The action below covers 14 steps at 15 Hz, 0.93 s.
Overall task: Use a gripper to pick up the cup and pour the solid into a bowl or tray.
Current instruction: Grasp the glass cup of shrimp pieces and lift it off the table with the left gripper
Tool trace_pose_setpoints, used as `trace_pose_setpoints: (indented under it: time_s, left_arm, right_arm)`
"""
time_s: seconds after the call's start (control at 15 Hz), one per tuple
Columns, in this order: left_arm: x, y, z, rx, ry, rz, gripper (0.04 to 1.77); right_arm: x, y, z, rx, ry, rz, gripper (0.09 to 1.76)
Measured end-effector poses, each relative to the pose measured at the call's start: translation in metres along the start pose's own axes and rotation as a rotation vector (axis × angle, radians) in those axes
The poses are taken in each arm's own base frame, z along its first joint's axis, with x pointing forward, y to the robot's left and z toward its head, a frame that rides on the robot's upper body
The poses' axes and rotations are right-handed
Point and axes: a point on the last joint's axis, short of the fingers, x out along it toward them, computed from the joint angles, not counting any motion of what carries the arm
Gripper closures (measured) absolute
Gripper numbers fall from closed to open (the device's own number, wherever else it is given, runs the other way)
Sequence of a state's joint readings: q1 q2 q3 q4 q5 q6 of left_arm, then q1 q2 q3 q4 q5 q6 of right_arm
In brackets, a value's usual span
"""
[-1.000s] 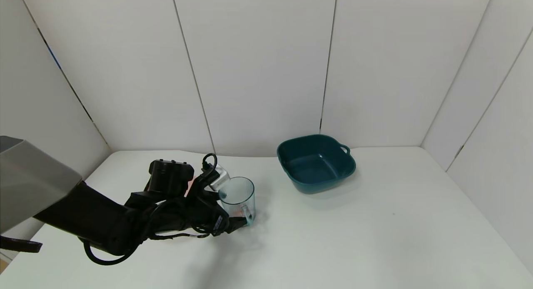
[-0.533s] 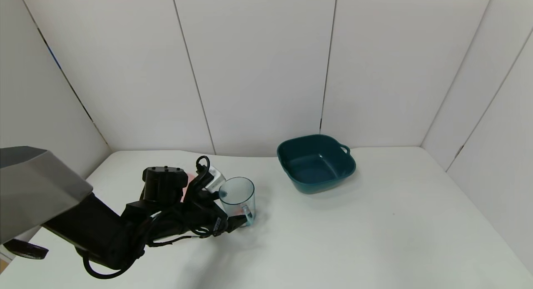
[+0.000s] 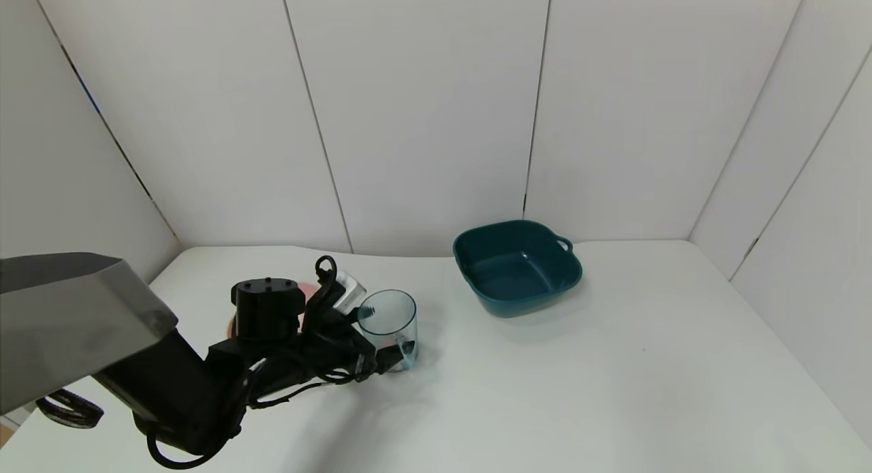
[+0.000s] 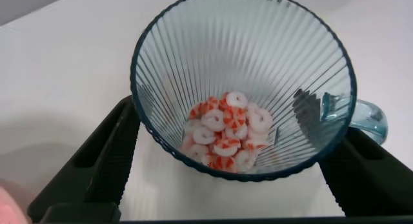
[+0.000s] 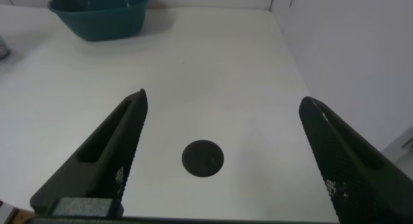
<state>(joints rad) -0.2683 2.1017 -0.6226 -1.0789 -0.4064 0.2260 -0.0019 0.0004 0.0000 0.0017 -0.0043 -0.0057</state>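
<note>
Next, my left gripper grabs the cup by its opposite sides so the cup stays level, since loose rings lie inside.
The cup (image 3: 388, 319), a ribbed pale blue-green mug, stands upright on the white table at the left. In the left wrist view the cup (image 4: 258, 56) holds the solid (image 4: 226, 137), several red-orange and white rings lying at its bottom. My left gripper (image 3: 378, 333) is open with one finger (image 4: 110, 146) on each side of the cup (image 4: 235, 121). The handle (image 4: 368, 117) sits by the other finger. The dark teal square dish (image 3: 531, 299) stands empty, farther back and to the right. My right gripper (image 5: 222, 98) is open and empty above bare table, out of the head view.
A pink bowl (image 3: 310, 292) is mostly hidden behind my left wrist. The white table (image 3: 613, 391) is enclosed by white wall panels at the back and both sides. A round black mark (image 5: 202, 159) lies on the table below my right gripper. The teal dish also shows in the right wrist view (image 5: 97, 20).
My left arm's wrist has shifted a little to the left and its grey casing has come further into view. The cup stays in place on the table.
</note>
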Motion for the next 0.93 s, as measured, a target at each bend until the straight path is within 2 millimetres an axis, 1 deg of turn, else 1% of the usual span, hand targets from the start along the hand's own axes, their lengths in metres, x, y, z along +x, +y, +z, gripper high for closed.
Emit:
trace_pose_setpoints:
  time_s: [0.33,0.4,0.67,0.93]
  left_arm:
    - [0.005,-0.004,-0.016,-0.048,0.036,-0.025,0.09]
    - [0.006,-0.004,-0.017,-0.062,0.037,-0.027,0.09]
    - [0.008,-0.003,-0.016,-0.076,-0.045,-0.019,0.09]
    - [0.009,-0.004,-0.023,-0.085,-0.031,-0.021,0.09]
  right_arm:
    - [0.000,0.000,0.000,0.000,0.000,0.000,0.14]
    - [0.000,0.000,0.000,0.000,0.000,0.000,0.14]
    - [0.000,0.000,0.000,0.000,0.000,-0.001,0.14]
    - [0.000,0.000,0.000,0.000,0.000,0.000,0.14]
